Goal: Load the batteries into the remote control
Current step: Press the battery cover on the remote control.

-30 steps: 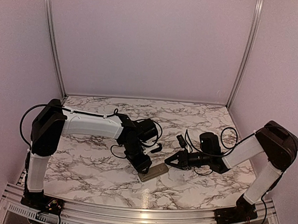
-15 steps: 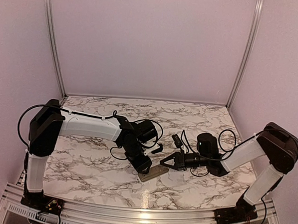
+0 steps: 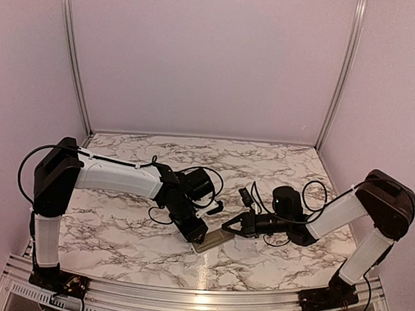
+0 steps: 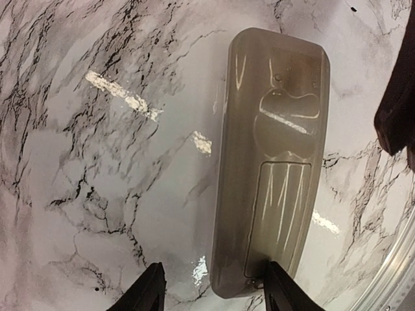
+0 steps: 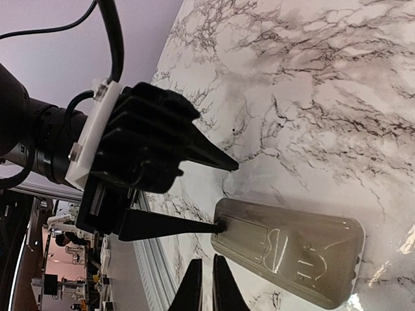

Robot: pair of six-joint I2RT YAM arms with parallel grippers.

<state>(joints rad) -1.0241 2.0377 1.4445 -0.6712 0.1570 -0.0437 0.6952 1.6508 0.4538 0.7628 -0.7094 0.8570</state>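
Observation:
One finger of my left gripper is over the remote's cover in the left wrist view. It isn't time to close yet, as my left gripper would miss the cover, so it should first move about 4 cm to the right.
The remote control (image 4: 272, 162) lies back-up on the marble table, grey-beige, with its cover in place; it also shows in the top view (image 3: 213, 242) and the right wrist view (image 5: 292, 249). My left gripper (image 4: 214, 295) is open at the remote's near end. One of its fingers (image 4: 282, 288) touches the cover's edge and the other (image 4: 146, 295) stands off to the side on the table. My right gripper (image 5: 207, 285) is shut with nothing seen between the fingers, just beside the remote's end, close to the left gripper (image 3: 195, 233). No batteries show.
The table's metal front rail (image 3: 200, 298) runs just in front of the remote. Black cables (image 3: 310, 196) loop off both wrists over the marble. The two grippers nearly meet over the remote's end.
My right gripper has moved left and now sits at the remote's end, beside the left gripper. The left arm has shifted slightly left.

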